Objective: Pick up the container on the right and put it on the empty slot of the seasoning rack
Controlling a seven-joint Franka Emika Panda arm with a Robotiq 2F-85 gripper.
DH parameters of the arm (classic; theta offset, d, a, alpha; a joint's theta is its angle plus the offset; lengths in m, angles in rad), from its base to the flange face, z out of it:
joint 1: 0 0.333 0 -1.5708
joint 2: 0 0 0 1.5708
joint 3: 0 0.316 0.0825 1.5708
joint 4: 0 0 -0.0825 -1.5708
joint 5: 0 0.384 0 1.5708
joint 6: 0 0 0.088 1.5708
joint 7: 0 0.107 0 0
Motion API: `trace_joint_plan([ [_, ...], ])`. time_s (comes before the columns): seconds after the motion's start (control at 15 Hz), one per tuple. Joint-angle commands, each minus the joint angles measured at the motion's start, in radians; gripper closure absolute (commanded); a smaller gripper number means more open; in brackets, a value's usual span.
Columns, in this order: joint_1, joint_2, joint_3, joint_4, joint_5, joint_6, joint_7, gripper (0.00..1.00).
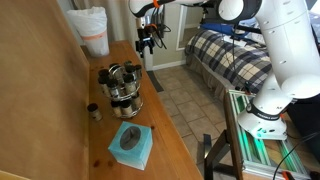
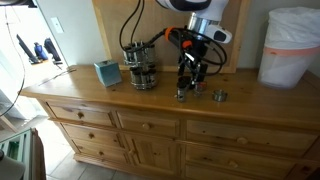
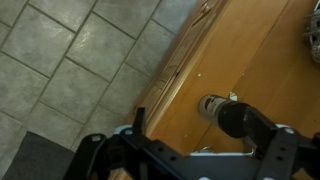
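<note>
I will reach the container and grab its dark top from above, so its glass body below stays free to go into the rack's empty slot.
The container, a small glass jar with a dark top, stands on the wooden dresser top. In the wrist view it sits between my open gripper's fingers, close to the right finger, and I cannot tell if they touch. In an exterior view my gripper hangs low over the jar. The seasoning rack, a chrome carousel of jars, stands to the side, also in the exterior view. There my gripper is far beyond the rack, and the container is too small to make out.
A teal tissue box sits past the rack. A small loose jar stands near the wall. A small round item lies beside the gripper. A white lined bin stands at the dresser's end. The dresser edge drops to tiled floor.
</note>
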Motion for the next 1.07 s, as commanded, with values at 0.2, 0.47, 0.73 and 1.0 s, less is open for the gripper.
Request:
trace_joint_plan([
  [0.2,-0.032,0.175,0.053,0.254,0.043,-0.136,0.113,0.0],
  [0.47,-0.042,0.245,0.068,0.351,0.059,-0.172,0.182,0.0],
  [0.73,-0.053,0.307,0.088,0.433,0.082,-0.19,0.223,0.0],
  [1.0,-0.061,0.363,0.109,0.494,0.092,-0.22,0.254,0.0],
])
